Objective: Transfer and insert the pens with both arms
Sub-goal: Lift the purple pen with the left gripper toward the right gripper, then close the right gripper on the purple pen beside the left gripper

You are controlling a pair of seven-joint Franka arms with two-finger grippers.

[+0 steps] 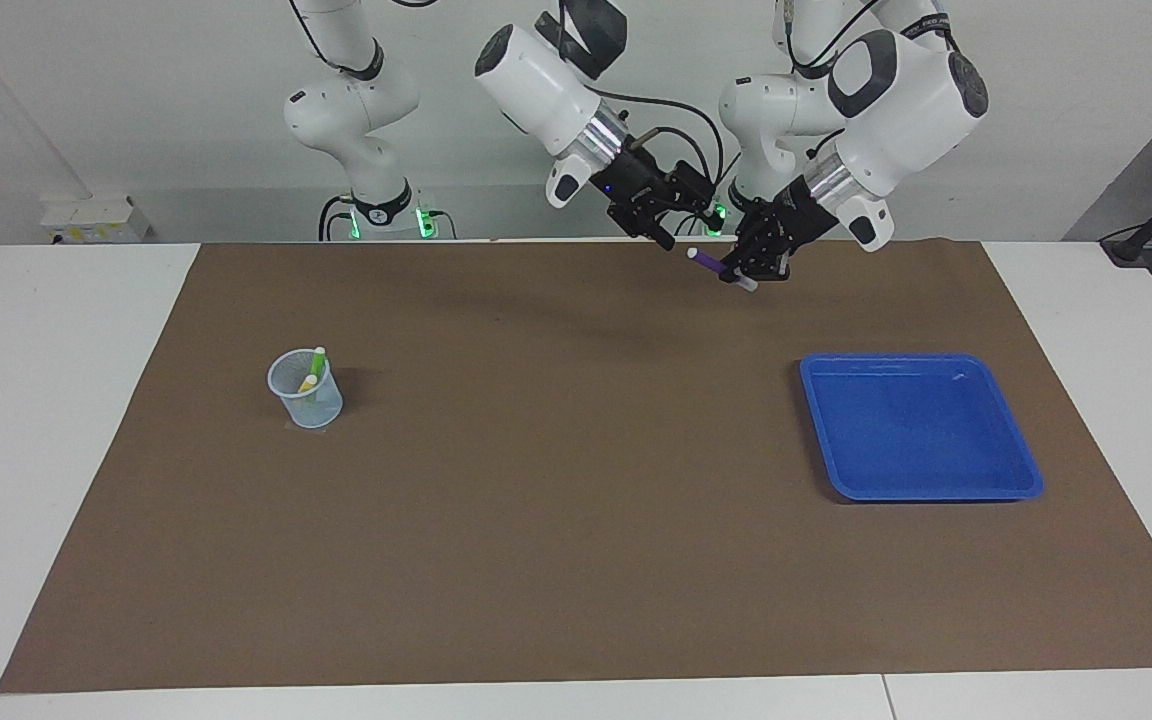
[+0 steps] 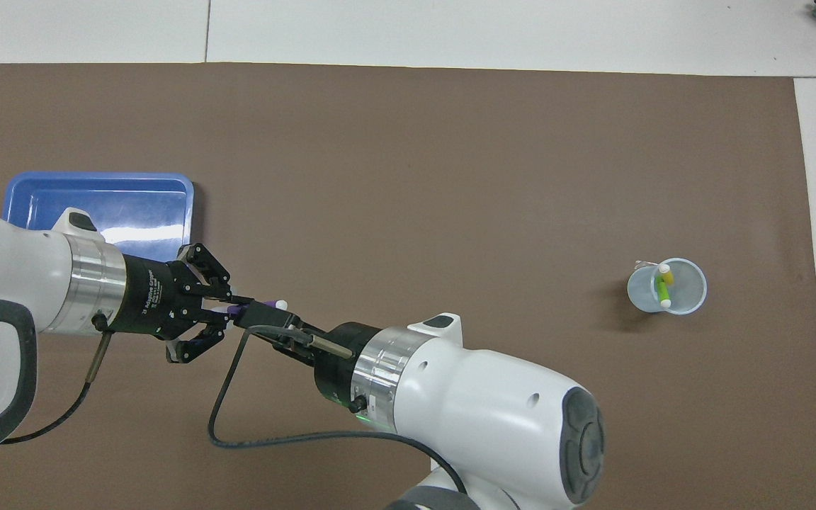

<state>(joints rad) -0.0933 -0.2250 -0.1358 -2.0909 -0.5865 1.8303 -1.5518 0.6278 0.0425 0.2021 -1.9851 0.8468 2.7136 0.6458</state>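
Observation:
I will grab the purple pen by its free white-tipped end (image 2: 278,304) with my right gripper next, because my left gripper's fingertips cover the other part of the pen.
My left gripper (image 1: 748,266) is shut on the purple pen (image 1: 709,262), which it holds in the air. The pen's white tip points toward the right arm. My right gripper (image 1: 674,232) hangs open right at that free tip; I cannot tell whether it touches. In the overhead view the right gripper's black mount (image 2: 261,312) covers most of the purple pen (image 2: 236,309). Both grippers are over the brown mat (image 1: 576,500), well in from the edge by the robots. The green pen (image 1: 317,361) and the yellow pen (image 1: 307,382) stand in a clear cup (image 1: 306,395).
A blue tray (image 1: 921,430) lies on the mat toward the left arm's end, with nothing in it. The cup (image 2: 666,285) stands toward the right arm's end. White table borders the mat. A black cable loops under the right wrist (image 2: 238,432).

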